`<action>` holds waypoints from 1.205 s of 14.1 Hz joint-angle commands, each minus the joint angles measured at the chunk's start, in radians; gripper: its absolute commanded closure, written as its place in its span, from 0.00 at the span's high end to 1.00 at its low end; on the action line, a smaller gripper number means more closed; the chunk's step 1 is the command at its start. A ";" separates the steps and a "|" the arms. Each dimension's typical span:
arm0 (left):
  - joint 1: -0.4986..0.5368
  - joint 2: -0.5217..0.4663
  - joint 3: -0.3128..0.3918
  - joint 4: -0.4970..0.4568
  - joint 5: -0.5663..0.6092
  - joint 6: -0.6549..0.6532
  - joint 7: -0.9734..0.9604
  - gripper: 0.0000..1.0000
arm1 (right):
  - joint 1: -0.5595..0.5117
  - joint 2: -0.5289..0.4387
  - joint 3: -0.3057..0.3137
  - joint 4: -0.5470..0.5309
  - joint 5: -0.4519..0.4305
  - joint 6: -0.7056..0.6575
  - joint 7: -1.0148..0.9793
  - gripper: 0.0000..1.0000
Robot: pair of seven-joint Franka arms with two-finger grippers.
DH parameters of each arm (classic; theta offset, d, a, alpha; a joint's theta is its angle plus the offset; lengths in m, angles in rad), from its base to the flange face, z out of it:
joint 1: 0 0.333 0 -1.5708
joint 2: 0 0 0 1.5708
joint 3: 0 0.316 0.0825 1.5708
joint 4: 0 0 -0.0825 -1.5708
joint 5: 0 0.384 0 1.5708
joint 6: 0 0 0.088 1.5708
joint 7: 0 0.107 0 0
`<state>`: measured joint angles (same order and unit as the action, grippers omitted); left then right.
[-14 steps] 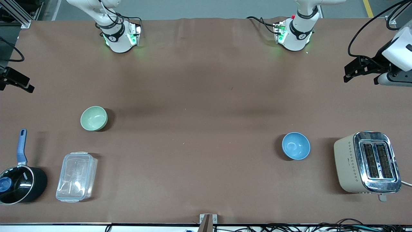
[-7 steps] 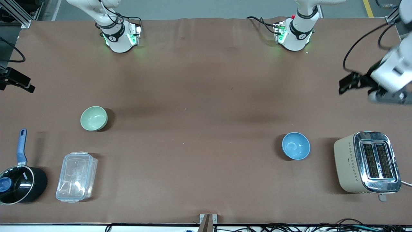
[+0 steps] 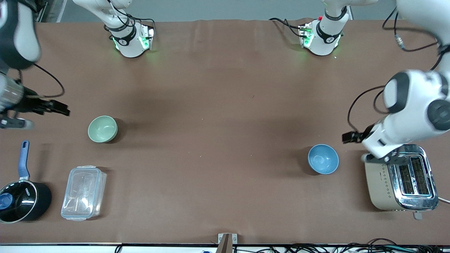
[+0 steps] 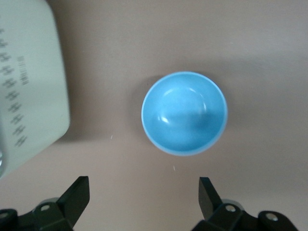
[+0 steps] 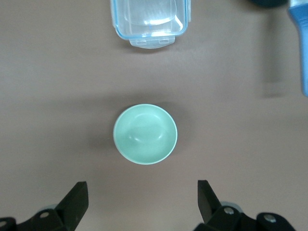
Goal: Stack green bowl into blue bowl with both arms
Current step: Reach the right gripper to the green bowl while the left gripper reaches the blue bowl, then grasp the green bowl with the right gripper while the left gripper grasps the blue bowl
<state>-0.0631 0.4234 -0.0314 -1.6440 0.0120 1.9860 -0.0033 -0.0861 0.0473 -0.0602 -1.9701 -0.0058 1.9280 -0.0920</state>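
The right gripper takes hold of the green bowl by its rim (image 3: 103, 116) next, to stack it into the blue bowl (image 3: 323, 159).
The green bowl (image 3: 102, 129) stands upright and empty on the brown table toward the right arm's end. It also shows in the right wrist view (image 5: 145, 134). The blue bowl (image 3: 323, 159) stands upright and empty toward the left arm's end, and shows in the left wrist view (image 4: 184, 113). My right gripper (image 3: 59, 108) hangs open and empty over the table beside the green bowl (image 5: 142, 188). My left gripper (image 3: 349, 137) hangs open and empty over the table between the blue bowl and the toaster (image 4: 143, 185). Neither gripper touches a bowl.
A beige and chrome toaster (image 3: 400, 177) stands close beside the blue bowl at the left arm's end. A clear plastic container (image 3: 83, 192) and a black saucepan (image 3: 21, 200) with a blue handle lie nearer the front camera than the green bowl.
Both arms have swung in from the table's ends. The left gripper has come close to the blue bowl and the right gripper close to the green bowl. The bowls have not moved.
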 commanded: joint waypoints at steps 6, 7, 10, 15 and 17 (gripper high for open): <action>0.040 0.189 -0.001 -0.007 0.028 0.188 -0.013 0.68 | -0.014 0.130 -0.035 -0.316 -0.046 0.515 -0.038 1.00; 0.039 0.199 -0.001 -0.005 0.020 0.191 -0.029 0.66 | -0.020 0.166 -0.038 -0.319 -0.046 0.575 -0.038 1.00; 0.029 0.219 -0.004 0.001 -0.003 0.195 -0.055 0.53 | -0.029 0.232 -0.043 -0.319 -0.046 0.631 -0.041 1.00; 0.031 0.250 -0.005 0.010 -0.038 0.220 -0.056 0.25 | -0.032 0.259 -0.041 -0.349 -0.046 0.701 -0.041 0.94; 0.028 0.252 -0.007 0.018 -0.073 0.218 -0.056 0.08 | -0.035 0.266 -0.041 -0.349 -0.046 0.701 -0.043 0.85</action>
<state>-0.0299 0.6661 -0.0366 -1.6507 -0.0242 2.2025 -0.0536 -0.1037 0.3231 -0.1089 -2.2967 -0.0421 2.6113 -0.1256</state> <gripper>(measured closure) 0.771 0.101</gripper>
